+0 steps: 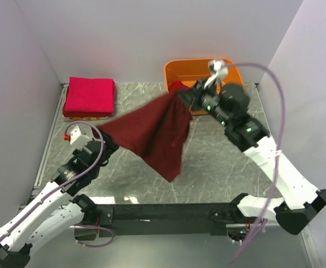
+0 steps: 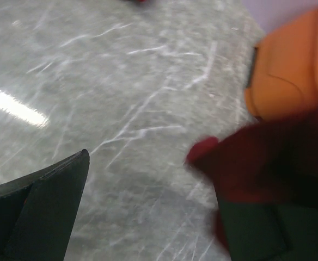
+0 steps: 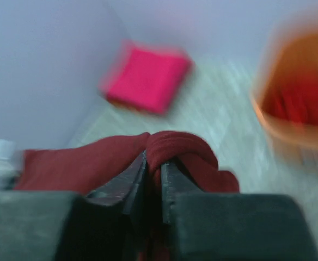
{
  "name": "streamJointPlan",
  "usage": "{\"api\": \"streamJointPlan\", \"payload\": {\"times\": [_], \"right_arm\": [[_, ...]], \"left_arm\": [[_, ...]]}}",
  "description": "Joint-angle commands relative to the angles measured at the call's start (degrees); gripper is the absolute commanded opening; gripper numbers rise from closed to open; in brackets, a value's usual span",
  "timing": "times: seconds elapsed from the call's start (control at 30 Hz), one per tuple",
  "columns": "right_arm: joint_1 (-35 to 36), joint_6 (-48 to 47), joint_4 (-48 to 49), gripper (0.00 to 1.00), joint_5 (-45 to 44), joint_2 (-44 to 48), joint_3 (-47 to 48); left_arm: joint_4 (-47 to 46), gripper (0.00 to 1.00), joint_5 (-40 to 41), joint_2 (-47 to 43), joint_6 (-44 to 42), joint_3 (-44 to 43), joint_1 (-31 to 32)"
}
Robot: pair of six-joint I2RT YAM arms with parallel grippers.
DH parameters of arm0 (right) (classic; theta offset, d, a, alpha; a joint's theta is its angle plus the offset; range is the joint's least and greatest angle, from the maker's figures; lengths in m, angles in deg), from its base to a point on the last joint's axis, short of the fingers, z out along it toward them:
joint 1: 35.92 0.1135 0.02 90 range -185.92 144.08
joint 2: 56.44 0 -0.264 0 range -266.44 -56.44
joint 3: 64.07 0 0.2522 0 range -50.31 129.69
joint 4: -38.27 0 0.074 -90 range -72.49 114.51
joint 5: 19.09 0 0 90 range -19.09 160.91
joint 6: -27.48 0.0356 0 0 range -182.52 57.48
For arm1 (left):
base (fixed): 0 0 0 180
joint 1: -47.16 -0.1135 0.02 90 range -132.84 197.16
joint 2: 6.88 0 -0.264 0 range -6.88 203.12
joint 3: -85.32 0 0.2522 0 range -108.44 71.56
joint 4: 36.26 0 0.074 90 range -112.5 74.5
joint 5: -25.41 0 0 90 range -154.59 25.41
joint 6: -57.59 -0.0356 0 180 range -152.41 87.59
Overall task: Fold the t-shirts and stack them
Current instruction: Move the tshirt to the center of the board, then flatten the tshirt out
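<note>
The left gripper grabs the maroon t-shirt by the corner opposite my right gripper's hold next. That spreads the t-shirt for folding.
A dark maroon t-shirt hangs in the air over the table's middle, stretched between my two grippers. My right gripper is shut on a bunched fold of it, seen between the jaws in the right wrist view. My left gripper is at the shirt's left corner. In the left wrist view its jaws stand wide apart, with maroon cloth lying over the right finger only. A folded bright pink-red t-shirt lies at the back left. A brighter red t-shirt sits in the basket.
An orange plastic basket stands at the back right, right behind my right gripper; it also shows in the left wrist view and in the right wrist view. Walls close the table in at the back and both sides.
</note>
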Motion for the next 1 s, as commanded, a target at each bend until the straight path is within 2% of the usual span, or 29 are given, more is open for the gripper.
{"api": "streamJointPlan", "payload": {"times": [0.0,0.03,0.07,0.13,0.23,0.33,0.5,0.73,0.97], "right_arm": [[-6.8,10.4,0.8,0.2,-5.5,-0.2,-17.2],[-8.5,11.8,-0.8,0.34,-5.9,-0.6,-19.8],[-11.6,13.4,-1.6,0.56,-6.4,-1.1,-21.9],[-13.1,14.1,-5.1,0.68,-10.3,-2.5,-25.5],[-13.3,13.6,-8.1,0.71,-15.1,-2.4,-27.8],[-13.2,13.4,-9.9,0.72,-15.2,-1.1,-30.3],[-13.2,13.9,-12.5,0.72,-11.3,3.1,-36.3],[-13.2,13.9,-12.8,0.71,-4.0,9.5,-46.0],[-13.1,15.1,-10.4,0.7,0.6,10.0,-53.0]], "left_arm": [[9.4,0.99,6.0,-0.1,10.4,-1.1,0.0],[11.2,0.99,6.6,0.4,12.2,-1.0,0.0],[14.0,0.99,7.6,0.7,13.9,-0.9,0.0],[15.3,0.99,7.7,1.6,16.6,-0.3,0.0],[13.5,1.0,5.7,3.3,15.3,0.8,-0.1],[9.3,0.99,3.3,6.1,12.7,1.4,0.0],[0.2,0.99,-1.0,12.0,5.9,0.1,-0.2],[-12.1,0.99,-10.7,27.6,-4.4,-4.3,-2.4],[-15.3,0.81,-16.2,43.7,-9.4,-12.7,-2.8]]}}
